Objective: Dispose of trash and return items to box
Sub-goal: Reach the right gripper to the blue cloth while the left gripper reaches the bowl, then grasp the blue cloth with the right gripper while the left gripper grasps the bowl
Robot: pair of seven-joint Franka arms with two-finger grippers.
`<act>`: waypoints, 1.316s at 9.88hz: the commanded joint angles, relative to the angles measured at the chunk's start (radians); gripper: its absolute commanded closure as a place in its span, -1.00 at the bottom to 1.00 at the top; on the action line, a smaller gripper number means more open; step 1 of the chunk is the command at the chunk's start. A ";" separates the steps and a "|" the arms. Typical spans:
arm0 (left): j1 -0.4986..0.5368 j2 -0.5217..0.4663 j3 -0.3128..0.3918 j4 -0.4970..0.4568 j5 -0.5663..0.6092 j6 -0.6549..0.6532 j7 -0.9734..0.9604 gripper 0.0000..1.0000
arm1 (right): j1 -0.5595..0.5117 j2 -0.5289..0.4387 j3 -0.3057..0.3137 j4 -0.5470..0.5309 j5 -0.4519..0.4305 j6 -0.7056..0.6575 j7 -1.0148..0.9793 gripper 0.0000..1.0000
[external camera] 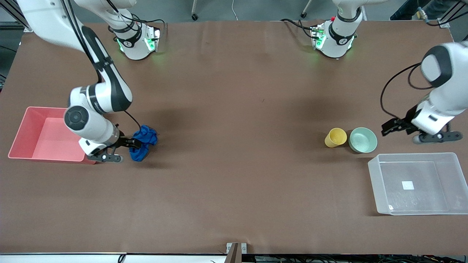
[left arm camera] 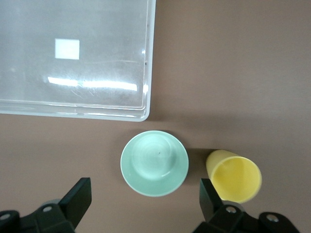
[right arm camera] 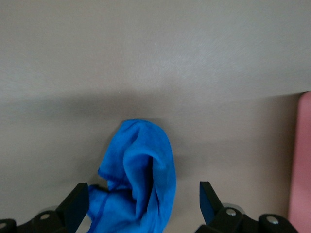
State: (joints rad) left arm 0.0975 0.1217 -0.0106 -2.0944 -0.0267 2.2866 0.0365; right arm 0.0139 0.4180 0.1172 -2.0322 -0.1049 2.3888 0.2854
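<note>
The blue rag needs to go into the pink bin (external camera: 25, 128), so my right gripper should grab the rag by its bunched folds next.
The deep-blue rag (external camera: 144, 142) lies crumpled on the brown table beside the pink bin (external camera: 25, 128). My right gripper (external camera: 132, 144) is low at the rag, open, one finger on each side of the cloth (right arm camera: 141, 170), not closed on it. The yellow cup (external camera: 335, 137) and the mint-green bowl (external camera: 362, 140) stand side by side near the clear box (external camera: 376, 182). My left gripper (external camera: 395, 126) hovers open and empty beside the bowl, toward the left arm's end. In the left wrist view the bowl (left arm camera: 154, 162) sits just ahead of the open gripper (left arm camera: 146, 204), with the cup (left arm camera: 235, 177) by one finger.
The clear box (left arm camera: 97, 109) holds nothing but its white label (external camera: 407, 185) and sits nearer the front camera than the bowl. The pink bin's edge shows in the right wrist view (right arm camera: 301, 160). The brown table stretches bare between the two groups.
</note>
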 commanded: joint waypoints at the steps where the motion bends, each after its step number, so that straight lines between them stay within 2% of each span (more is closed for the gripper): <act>1: 0.014 0.119 -0.005 -0.036 0.011 0.109 0.009 -0.96 | -0.005 0.022 0.001 -0.046 -0.021 0.103 0.027 -1.00; 2: 0.036 0.165 -0.005 -0.036 0.014 0.152 0.009 -0.96 | -0.005 0.040 0.001 -0.075 -0.021 0.169 0.029 -0.87; 3: 0.050 0.205 -0.005 -0.036 0.018 0.195 0.013 -0.96 | -0.006 0.044 0.001 -0.080 -0.021 0.188 0.029 -0.50; 4: 0.057 0.235 -0.005 -0.038 0.018 0.224 0.016 -0.96 | -0.008 0.044 -0.001 -0.092 -0.021 0.199 0.029 -0.10; 6: 0.060 0.272 -0.005 -0.042 0.018 0.234 0.016 -0.96 | -0.008 0.044 0.001 -0.126 -0.021 0.239 0.047 0.95; 8: 0.073 0.300 -0.005 -0.062 0.018 0.248 0.029 -0.90 | -0.006 0.041 0.001 -0.119 -0.021 0.216 0.057 0.99; 9: 0.074 0.302 -0.005 -0.081 0.018 0.248 0.049 -0.80 | -0.006 0.030 0.004 -0.093 -0.018 0.160 0.061 0.99; 10: 0.074 0.300 -0.005 -0.093 0.018 0.248 0.058 -0.62 | -0.005 -0.003 0.009 -0.047 -0.018 0.053 0.070 0.99; 12: 0.074 0.302 -0.006 -0.105 0.018 0.248 0.060 0.67 | -0.008 -0.066 0.022 0.108 -0.012 -0.247 0.058 0.99; 13: 0.074 0.299 -0.006 -0.107 0.018 0.246 0.063 0.92 | -0.014 -0.097 0.019 0.189 -0.010 -0.373 0.022 0.99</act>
State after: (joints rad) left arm 0.1627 0.4055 -0.0110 -2.1806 -0.0253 2.5087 0.0867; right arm 0.0133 0.3782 0.1277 -1.9190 -0.1049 2.1531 0.3215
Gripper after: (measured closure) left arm 0.454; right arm 0.903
